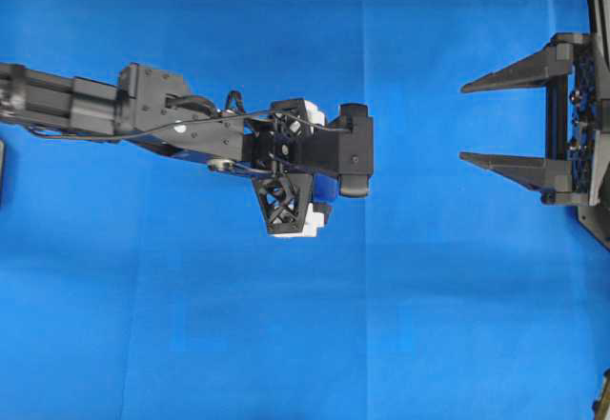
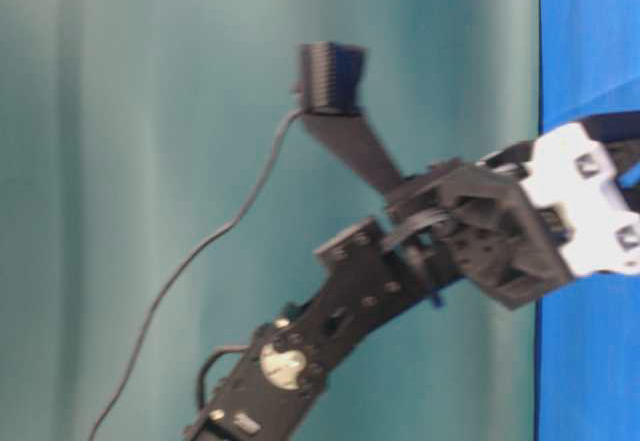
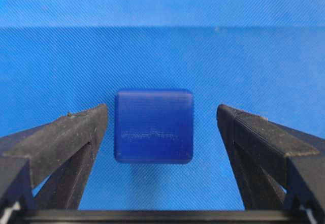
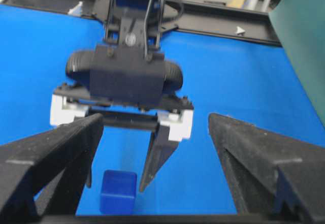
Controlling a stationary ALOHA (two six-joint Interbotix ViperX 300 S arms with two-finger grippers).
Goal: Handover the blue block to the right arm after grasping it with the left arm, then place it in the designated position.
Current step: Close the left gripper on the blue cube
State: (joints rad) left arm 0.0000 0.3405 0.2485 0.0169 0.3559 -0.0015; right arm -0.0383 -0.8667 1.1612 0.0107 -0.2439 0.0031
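Note:
My left gripper's fingers stop above the block, so it is too early to close on the blue block (image 1: 325,189) (image 3: 153,126). My left gripper comes down, before it closes.
The blue block (image 3: 153,126) lies on the blue cloth, faint mark facing the left wrist camera. My left gripper (image 3: 161,120) is open and pointing down, one black finger on each side of the block with a gap on both sides. Overhead, the left gripper (image 1: 310,168) with its white brackets covers nearly all of the block; only a dark-blue sliver (image 1: 327,189) shows. The right wrist view shows the block (image 4: 118,191) resting on the cloth between the left gripper's fingers (image 4: 157,158). My all-black right gripper (image 1: 464,122) hangs open at the right, empty and well away from the block.
Blue cloth (image 1: 286,325) covers the table. A black frame rail (image 4: 223,21) runs along the far side behind the left arm (image 2: 480,231). A green curtain (image 2: 150,161) hangs beyond the table.

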